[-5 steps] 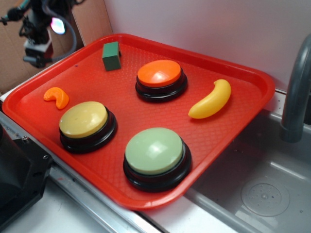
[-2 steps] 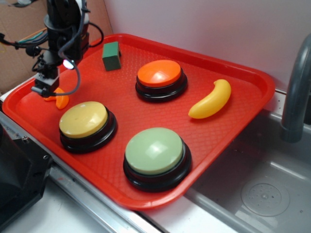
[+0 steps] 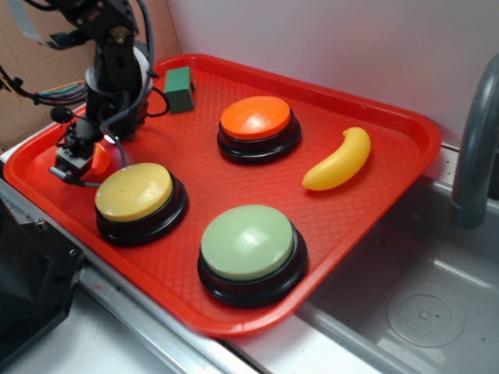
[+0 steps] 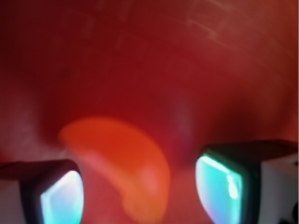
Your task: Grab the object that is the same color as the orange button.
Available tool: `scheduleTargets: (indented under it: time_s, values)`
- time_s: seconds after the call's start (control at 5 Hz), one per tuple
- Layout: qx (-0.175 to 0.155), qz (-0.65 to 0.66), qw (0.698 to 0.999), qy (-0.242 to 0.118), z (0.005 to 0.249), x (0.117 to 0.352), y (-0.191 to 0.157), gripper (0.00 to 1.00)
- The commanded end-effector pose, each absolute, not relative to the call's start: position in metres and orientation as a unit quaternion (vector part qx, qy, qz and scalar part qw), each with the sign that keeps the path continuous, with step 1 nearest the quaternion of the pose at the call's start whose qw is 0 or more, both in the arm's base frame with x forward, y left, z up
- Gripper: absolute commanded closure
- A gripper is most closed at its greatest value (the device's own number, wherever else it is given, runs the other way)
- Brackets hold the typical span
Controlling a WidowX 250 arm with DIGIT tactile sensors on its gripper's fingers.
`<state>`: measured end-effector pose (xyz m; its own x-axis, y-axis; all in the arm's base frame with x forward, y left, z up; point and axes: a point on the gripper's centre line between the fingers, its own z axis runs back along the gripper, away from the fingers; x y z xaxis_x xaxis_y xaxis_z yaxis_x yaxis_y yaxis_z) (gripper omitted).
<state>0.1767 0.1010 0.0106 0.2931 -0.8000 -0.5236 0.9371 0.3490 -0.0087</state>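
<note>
My gripper is ready to close on the crescent now, as its fingers reach down on either side of the orange crescent (image 4: 128, 163) near the red tray (image 4: 182, 112).
The object, a small orange crescent (image 3: 100, 159), lies on the red tray (image 3: 201, 176) at its left side, mostly hidden behind my gripper (image 3: 76, 161). In the wrist view the blurred crescent (image 4: 126, 158) sits between my two fingers, and my gripper (image 4: 140, 191) is open, with a gap on each side of it. The left pad (image 4: 60, 198) and right pad (image 4: 217, 186) do not touch it. The orange button (image 3: 256, 118) stands at the tray's back middle, well to the right of my gripper.
A yellow-topped button (image 3: 134, 192) stands just right of my gripper, and a pale-green-topped one (image 3: 247, 242) at the front. A green block (image 3: 178, 88) sits at the back and a yellow banana (image 3: 339, 160) at the right. A grey sink (image 3: 425, 315) and faucet (image 3: 477, 140) lie to the right of the tray.
My gripper has come in from the upper left and lowered over the crescent, which now lies between the open fingers. Nothing on the tray has moved.
</note>
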Motion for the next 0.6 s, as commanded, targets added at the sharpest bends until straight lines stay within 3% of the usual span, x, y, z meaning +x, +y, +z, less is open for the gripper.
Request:
scheduleTargets:
  time_s: [0.0, 0.2, 0.4]
  values:
    - [0.160, -0.534, 0.805, 0.204, 0.005, 0.180, 0.095, 1.00]
    - [0.168, -0.536, 0.804, 0.193, 0.010, 0.176, 0.093, 1.00]
    - [0.165, -0.512, 0.828, 0.156, 0.021, 0.176, 0.088, 1.00]
